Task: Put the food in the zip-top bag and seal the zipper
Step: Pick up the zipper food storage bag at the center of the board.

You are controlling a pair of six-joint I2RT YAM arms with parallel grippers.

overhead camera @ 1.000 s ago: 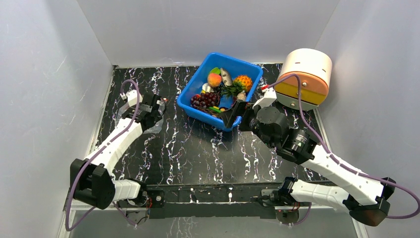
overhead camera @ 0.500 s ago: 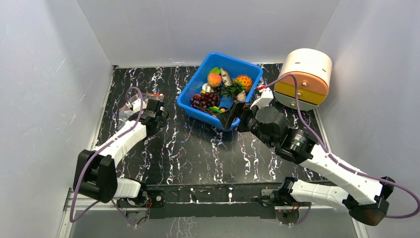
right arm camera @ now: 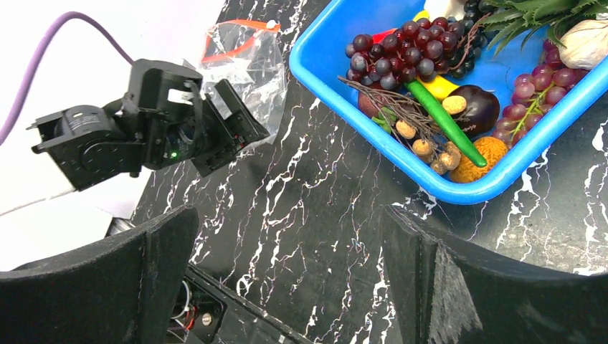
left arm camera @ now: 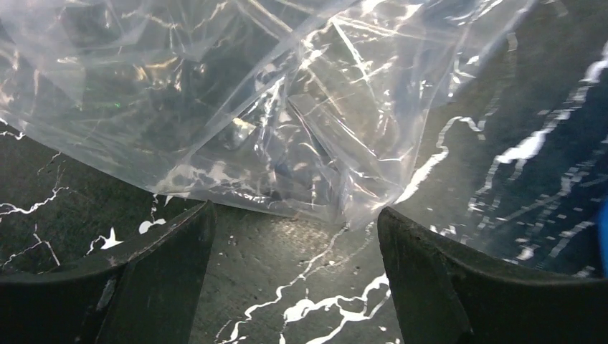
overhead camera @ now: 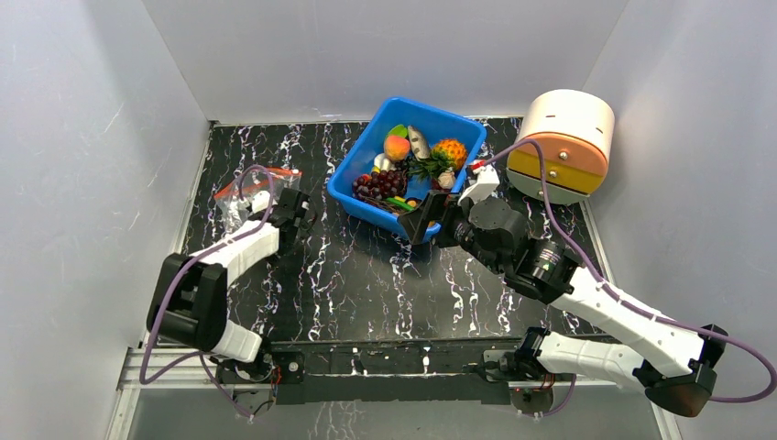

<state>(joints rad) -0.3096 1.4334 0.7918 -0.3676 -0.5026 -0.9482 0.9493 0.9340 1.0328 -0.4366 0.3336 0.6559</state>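
Observation:
My left gripper should next hold the zip-top bag by its near-edge corner (left arm camera: 345, 205) to reposition the bag, and this leaves the orange-red zipper end opposite free.
The clear zip-top bag (overhead camera: 240, 194) lies flat at the table's left, with its orange-red zipper (overhead camera: 261, 174) along the far edge. It also fills the top of the left wrist view (left arm camera: 236, 107) and shows in the right wrist view (right arm camera: 247, 54). My left gripper (overhead camera: 295, 202) is open and empty, low over the table (left arm camera: 295, 211), with the bag's near edge just ahead of its tips. The food lies in the blue bin (overhead camera: 365, 213): pineapple (overhead camera: 449, 149), peach (overhead camera: 397, 147), grapes (overhead camera: 385, 181) (right arm camera: 401, 46). My right gripper (overhead camera: 420, 220) (right arm camera: 287, 215) is open and empty above the table, by the bin's near corner.
A round cream and orange container (overhead camera: 563, 142) stands at the back right, next to the bin. White walls close in the left, back and right sides. The left arm's wrist (right arm camera: 107, 136) shows in the right wrist view.
The left arm has lowered its gripper to just over the table, where it still partly covers the bag's right edge. The right gripper has shifted slightly left along the bin's near corner.

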